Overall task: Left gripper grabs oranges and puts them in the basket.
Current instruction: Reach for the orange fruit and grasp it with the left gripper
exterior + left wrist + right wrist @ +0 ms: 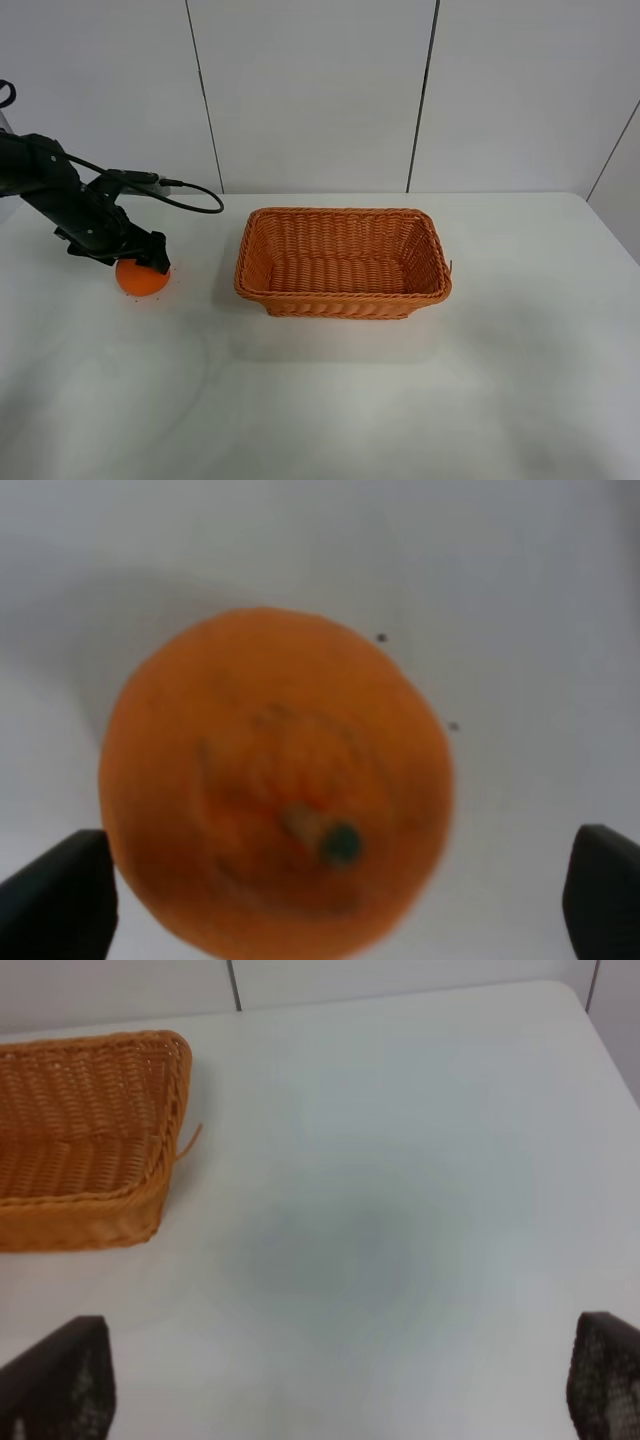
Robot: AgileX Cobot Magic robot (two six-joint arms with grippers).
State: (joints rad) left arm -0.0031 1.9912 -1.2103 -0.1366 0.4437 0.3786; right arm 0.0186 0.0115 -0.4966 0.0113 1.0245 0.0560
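Observation:
The robot will put the orange in the basket, so the left gripper will next take hold of the orange by its round sides beside the stem.
The orange sits on the white table at the left, its stem end facing up. My left gripper is right over it, lowered onto its top. In the left wrist view the orange fills the middle and the gripper is open, with one black fingertip close against one side and the other well apart from the fruit. The wicker basket stands empty at the table's middle, to the right of the orange.
My right gripper is open and empty over bare table beside the basket's end; it does not show in the high view. The left arm's black cable loops out ahead of the gripper, to the right. A white panelled wall stands at the back.

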